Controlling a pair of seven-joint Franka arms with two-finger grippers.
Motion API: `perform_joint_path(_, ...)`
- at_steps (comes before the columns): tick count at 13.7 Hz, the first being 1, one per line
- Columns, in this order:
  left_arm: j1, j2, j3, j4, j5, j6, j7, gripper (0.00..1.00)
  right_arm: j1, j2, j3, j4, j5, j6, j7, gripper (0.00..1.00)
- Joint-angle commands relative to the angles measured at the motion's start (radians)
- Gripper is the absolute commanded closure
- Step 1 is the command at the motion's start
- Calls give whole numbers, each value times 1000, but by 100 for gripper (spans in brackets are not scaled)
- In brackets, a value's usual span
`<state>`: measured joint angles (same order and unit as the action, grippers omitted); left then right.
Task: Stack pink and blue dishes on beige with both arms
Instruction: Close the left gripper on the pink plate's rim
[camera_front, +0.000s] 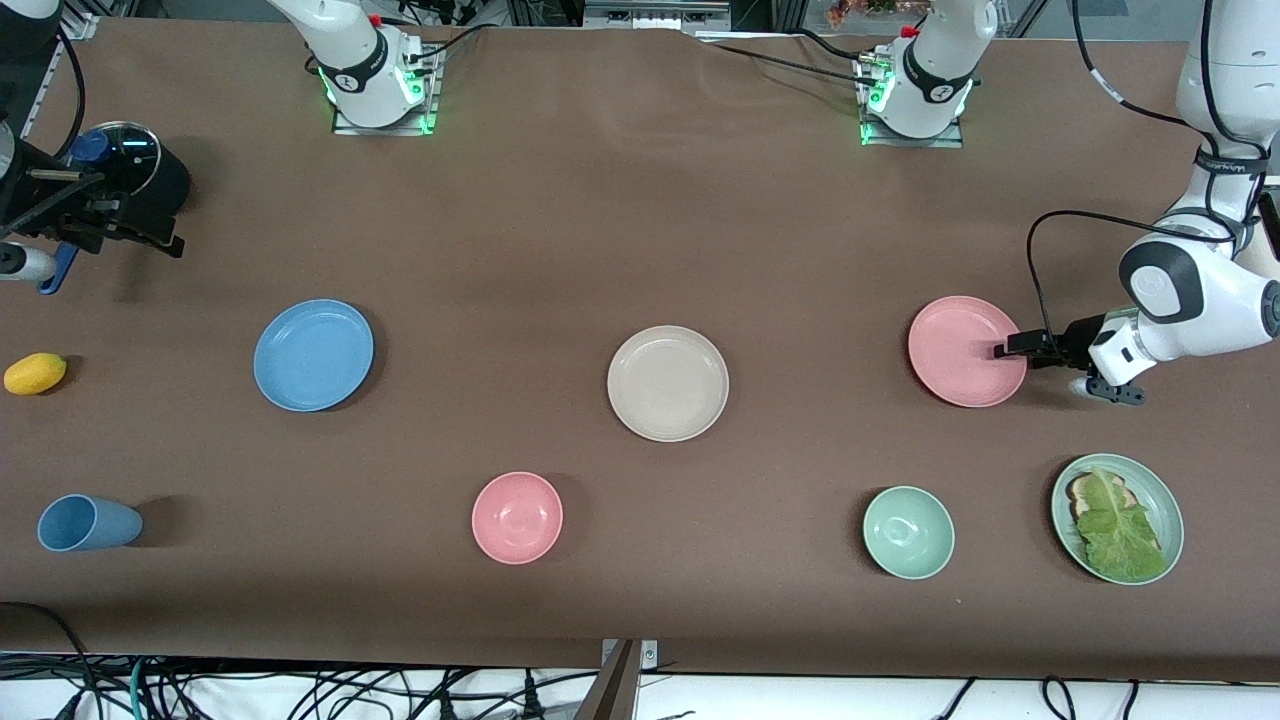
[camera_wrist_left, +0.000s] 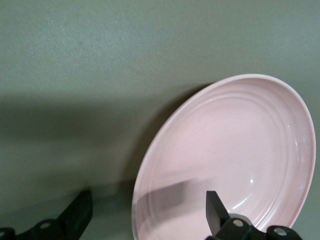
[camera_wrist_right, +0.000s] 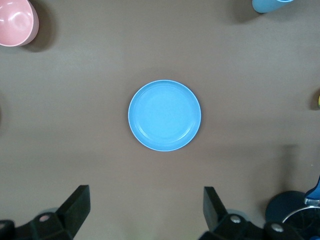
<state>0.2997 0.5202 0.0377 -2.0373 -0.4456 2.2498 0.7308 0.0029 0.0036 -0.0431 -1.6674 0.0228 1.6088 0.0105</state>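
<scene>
My left gripper has its fingers on both sides of the pink plate's rim (camera_wrist_left: 135, 207) in the left wrist view, so it should close and would hold the pink plate.
The pink plate (camera_front: 960, 350) (camera_wrist_left: 235, 150) lies toward the left arm's end of the table. My left gripper (camera_front: 1010, 350) (camera_wrist_left: 147, 215) is low at its rim and open, one finger (camera_wrist_left: 216, 210) over the plate's inside and the other (camera_wrist_left: 79, 212) outside it. The beige plate (camera_front: 668, 383) lies bare at the table's middle. The blue plate (camera_front: 313, 355) (camera_wrist_right: 164, 115) lies toward the right arm's end. My right gripper (camera_front: 165, 243) (camera_wrist_right: 147, 210) hangs high over that end of the table, open and holding nothing.
Nearer the front camera lie a blue cup (camera_front: 85, 522) on its side, a pink bowl (camera_front: 517, 517), a green bowl (camera_front: 908, 532) and a green plate (camera_front: 1172, 505) with lettuce. A yellow fruit (camera_front: 35, 373) and a dark lidded pot (camera_front: 140, 170) sit at the right arm's end.
</scene>
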Motion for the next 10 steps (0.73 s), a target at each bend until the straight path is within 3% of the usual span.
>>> perform_joint_path(1, 4, -42, -5, -49, -42, 21, 32, 0, -1, -28, 2, -25, 0, -6, -12, 0)
perform_joint_path(3, 4, -43, -5, -49, -42, 21, 32, 3, -1, -28, 2, -25, 0, -6, -12, 0)
perform_joint_path(4, 3, -45, -5, -49, -42, 21, 32, 19, -1, -28, 2, -25, 0, -6, -12, 0)
perform_joint_path(6, 2, -45, -5, -49, -42, 17, 32, 71, -1, -28, 2, -25, 0, -6, -9, 0)
perform_joint_path(8, 2, -45, -5, -49, -42, 14, 32, 99, -1, -28, 2, -23, 0, -6, -9, 0)
perform_joint_path(10, 2, -45, -5, -49, -42, 10, 32, 100, -1, -28, 2, -23, 0, -6, -9, 0)
